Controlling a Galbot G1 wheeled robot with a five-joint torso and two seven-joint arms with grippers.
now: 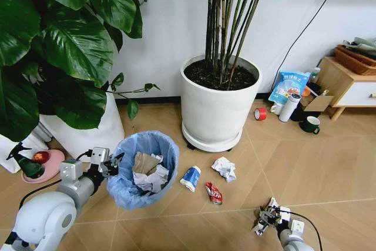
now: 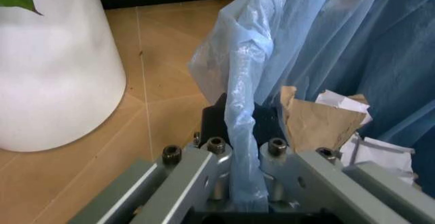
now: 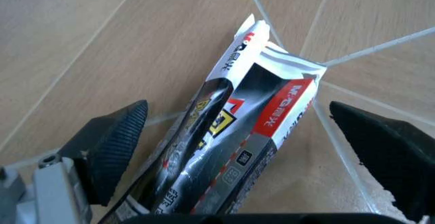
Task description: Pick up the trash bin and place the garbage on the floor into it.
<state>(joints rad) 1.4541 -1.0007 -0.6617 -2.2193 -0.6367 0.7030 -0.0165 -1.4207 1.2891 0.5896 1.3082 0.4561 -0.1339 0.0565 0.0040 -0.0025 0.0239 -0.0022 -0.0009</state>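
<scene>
I should grip the dark wrapper's middle next with my right gripper, to put the garbage into the trash bin (image 1: 144,168).
The trash bin (image 1: 144,168), lined with a crinkly light blue bag, holds brown and white paper. My left gripper (image 1: 111,165) is shut on its left rim; the left wrist view shows the bag's edge (image 2: 241,96) pinched between the fingers (image 2: 275,155). On the floor (image 1: 329,168) to the bin's right lie garbage pieces: a crushed blue-white can (image 1: 190,178), a red wrapper (image 1: 214,193) and a white paper wad (image 1: 224,168). My right gripper (image 1: 267,217) hangs low, open, over a dark wrapper (image 3: 238,132) that lies between its black fingertips (image 3: 112,147).
A big white plant pot (image 1: 214,107) stands behind the litter, and another white pot (image 1: 88,130) with broad leaves stands at the left. A green spray bottle (image 1: 26,166), a white tumbler (image 1: 289,107), a red tape roll (image 1: 260,113), a green mug (image 1: 309,124) and a wooden cabinet (image 1: 346,83) line the edges.
</scene>
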